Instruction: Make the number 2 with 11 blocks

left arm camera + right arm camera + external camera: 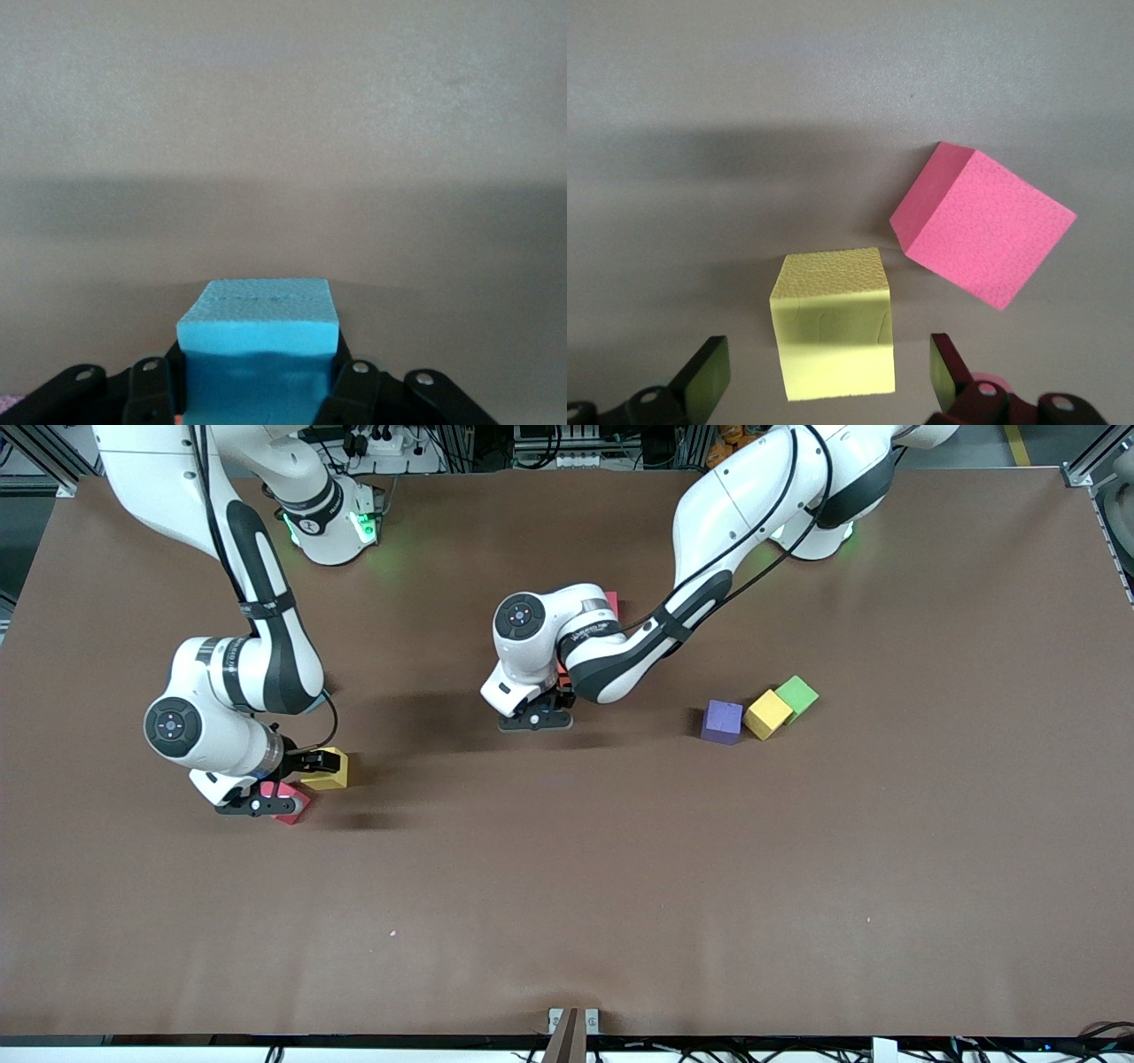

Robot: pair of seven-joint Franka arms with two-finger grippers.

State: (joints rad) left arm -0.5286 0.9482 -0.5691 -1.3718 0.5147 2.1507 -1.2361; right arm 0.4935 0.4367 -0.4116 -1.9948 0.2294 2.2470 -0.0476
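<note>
The light blue block (259, 345) is low on the tabletop beside the orange block and would stay in place, so my left gripper should release it now.
My left gripper (542, 707) is at the table's middle, shut on a light blue block (259, 345). That block is hidden in the front view. The number 2 is hidden under the left arm; only a red block's corner (611, 602) and an orange sliver (562, 666) show there. My right gripper (828, 376) is open toward the right arm's end, its fingers on either side of a yellow block (833, 323) (331, 769) without touching it. A pink block (982, 225) (291, 804) lies tilted beside it. A purple block (722, 721) and a second yellow block (767, 714) sit toward the left arm's end.
A green cube (797, 696) touches the second yellow block, slightly farther from the front camera. The brown table (567, 886) stretches bare toward the front camera. A small bracket (572, 1020) sits at the table's near edge.
</note>
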